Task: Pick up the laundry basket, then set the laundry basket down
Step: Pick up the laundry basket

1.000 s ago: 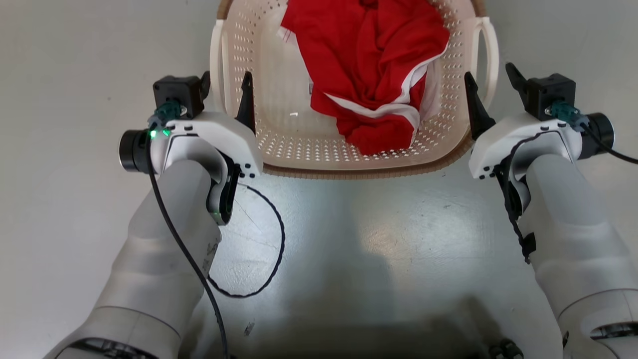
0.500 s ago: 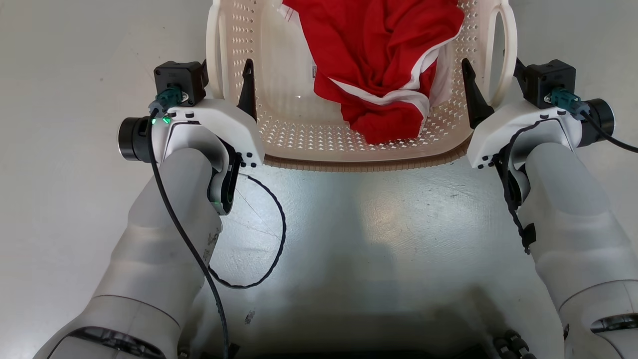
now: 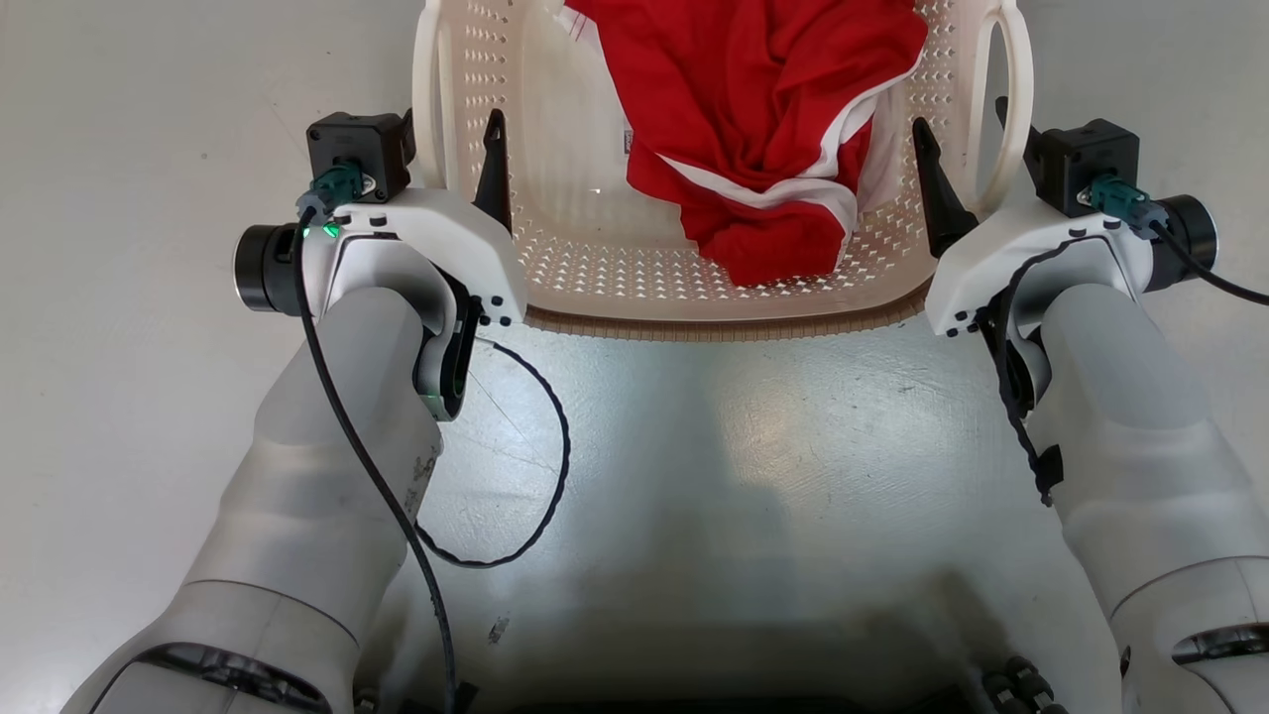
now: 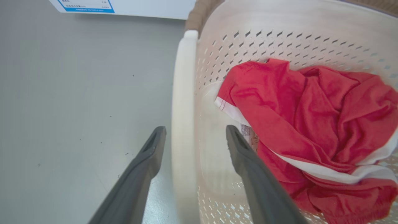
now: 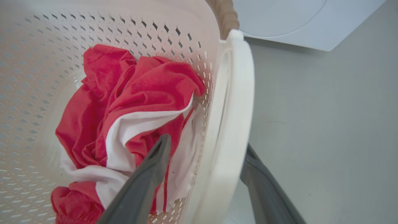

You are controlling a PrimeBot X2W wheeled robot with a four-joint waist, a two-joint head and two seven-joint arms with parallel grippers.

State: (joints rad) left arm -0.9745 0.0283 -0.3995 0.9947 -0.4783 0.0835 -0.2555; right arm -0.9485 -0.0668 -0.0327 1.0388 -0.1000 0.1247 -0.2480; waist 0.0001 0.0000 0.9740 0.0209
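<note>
My left gripper will grab the laundry basket by its narrow loop handle (image 3: pixel 425 107) next, because the body of the laundry basket is much wider than my open fingers.
The cream perforated laundry basket (image 3: pixel 595 268) with its brown rim band stands on the grey floor, holding a red and white garment (image 3: pixel 763 119). My left gripper (image 3: pixel 451 134) is open, one finger inside the basket wall and one outside, with the left loop handle (image 4: pixel 183 102) between them and a gap on each side. My right gripper (image 3: pixel 960 119) is open in the same way around the right loop handle (image 5: pixel 231 124). In the wrist views the left gripper (image 4: pixel 194 137) and right gripper (image 5: pixel 205 146) each straddle their handle.
A white appliance panel (image 5: pixel 295 21) stands beyond the basket; its lower edge with a blue label (image 4: pixel 93 4) shows past the left handle. A black cable (image 3: pixel 555 436) loops from my left forearm over the floor. Bare grey floor (image 3: pixel 119 397) lies on both sides.
Both grippers have moved down a little at the basket's sides, so each loop handle now lies between a pair of fingers. The basket looks slightly larger in the head view. Both stay open.
</note>
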